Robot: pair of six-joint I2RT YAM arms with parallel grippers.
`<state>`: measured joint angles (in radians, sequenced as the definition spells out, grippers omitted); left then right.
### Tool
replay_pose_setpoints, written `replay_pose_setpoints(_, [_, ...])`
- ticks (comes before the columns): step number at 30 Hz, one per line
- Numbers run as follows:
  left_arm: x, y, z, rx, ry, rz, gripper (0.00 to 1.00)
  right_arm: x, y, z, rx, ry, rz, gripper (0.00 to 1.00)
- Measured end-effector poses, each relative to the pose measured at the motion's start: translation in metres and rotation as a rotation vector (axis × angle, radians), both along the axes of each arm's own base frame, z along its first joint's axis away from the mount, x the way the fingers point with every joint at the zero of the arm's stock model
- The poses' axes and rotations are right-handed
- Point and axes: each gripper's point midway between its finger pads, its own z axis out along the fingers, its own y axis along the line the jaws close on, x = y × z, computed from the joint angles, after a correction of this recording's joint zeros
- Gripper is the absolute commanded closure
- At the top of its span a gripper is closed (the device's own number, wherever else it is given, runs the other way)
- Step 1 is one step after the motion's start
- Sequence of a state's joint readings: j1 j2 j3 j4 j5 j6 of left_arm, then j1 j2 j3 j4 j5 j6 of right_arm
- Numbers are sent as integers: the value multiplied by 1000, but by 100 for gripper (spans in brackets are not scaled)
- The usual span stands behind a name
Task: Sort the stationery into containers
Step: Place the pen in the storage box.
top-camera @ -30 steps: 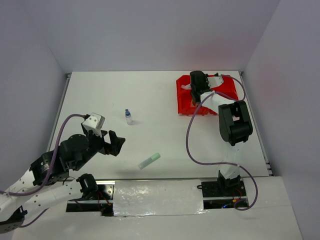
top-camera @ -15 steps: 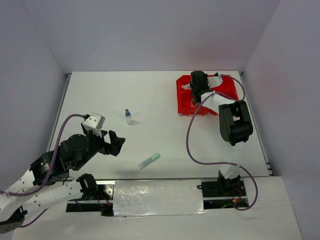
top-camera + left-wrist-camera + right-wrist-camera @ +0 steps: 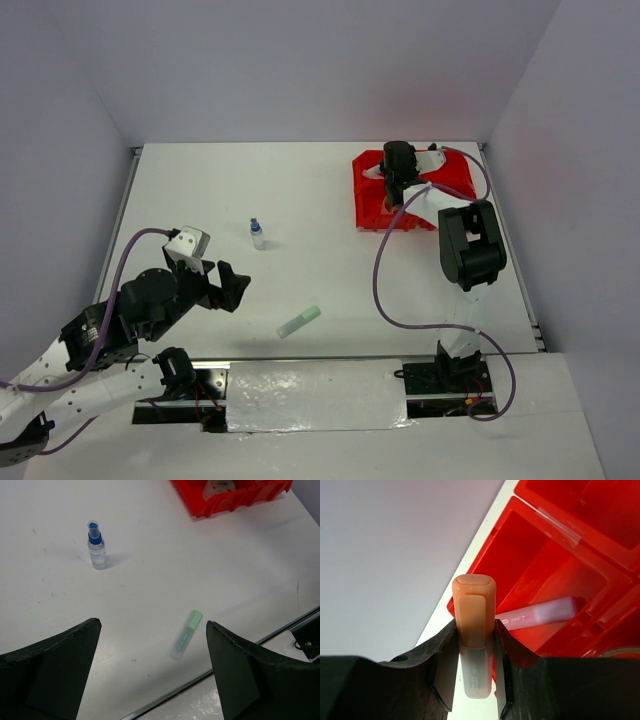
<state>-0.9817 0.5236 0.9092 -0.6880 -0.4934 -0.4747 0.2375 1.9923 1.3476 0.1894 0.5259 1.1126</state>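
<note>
The orange-capped highlighter (image 3: 474, 610) is held low over the pink highlighter's open bin, so it now leaves the fingers of my right gripper.
The containers (image 3: 368, 208) are a block of red bins at the table's far right. My right gripper (image 3: 399, 166) hangs over the block's far-left bin (image 3: 560, 565), shut on an orange-capped highlighter (image 3: 474, 625) that stands upright between its fingers. A pink highlighter (image 3: 540, 614) lies in that bin below. A green highlighter (image 3: 299, 321) lies near the front edge, and a small blue-capped bottle (image 3: 257, 233) stands left of centre. My left gripper (image 3: 232, 288) stays open above the table at the near left, with the green highlighter (image 3: 186, 634) ahead of its fingers.
A tape roll (image 3: 222, 485) shows in one bin of the red block (image 3: 235, 502). The bottle (image 3: 96, 546) stands apart from everything else. A metal rail (image 3: 330, 357) runs along the table's front edge. The right arm's purple cable (image 3: 378, 275) loops over the table.
The right gripper has edged slightly farther over the containers with the orange highlighter still in it. The left arm has not moved.
</note>
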Motion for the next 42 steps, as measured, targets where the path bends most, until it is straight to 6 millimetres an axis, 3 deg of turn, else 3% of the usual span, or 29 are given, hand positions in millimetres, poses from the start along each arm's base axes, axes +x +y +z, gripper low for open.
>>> replay_pose_setpoints(12, [0, 0, 0, 0, -1, 0, 1, 5, 6, 6, -10, -26, 46, 94])
replay_pose_setpoints(16, [0, 0, 0, -2, -2, 0, 1, 6, 6, 4, -15, -24, 49, 75])
replay_pose_setpoints(17, [0, 0, 0, -2, -2, 0, 1, 6, 6, 3, -18, -21, 50, 63])
replay_pose_setpoints(19, [0, 0, 0, -2, -1, -1, 1, 6, 6, 2, -20, -19, 52, 52])
replay_pose_setpoints(24, [0, 0, 0, -2, -2, -1, 1, 6, 7, 3, -25, -18, 63, 33])
replay_pose_setpoints(30, [0, 0, 0, -2, -1, -1, 1, 11, 8, 13, -43, -24, 82, 23])
replay_pose_setpoints(31, [0, 0, 0, -1, -1, -1, 1, 11, 8, 17, -50, -26, 88, 5])
replay_pose_setpoints(35, [0, 0, 0, 1, 0, 0, 1, 10, 12, 38, -93, -7, 136, 0])
replay_pose_setpoints(38, [2, 2, -2, 8, 3, 17, 1, 1, 16, 68, -161, 25, 157, 0])
replay_pose_setpoints(40, [5, 10, -4, 12, 9, 69, 1, -20, 25, 95, -223, 47, 162, 0])
replay_pose_setpoints(42, [10, 24, -7, 21, 20, 155, 1, -51, 47, 118, -269, 61, 178, 0])
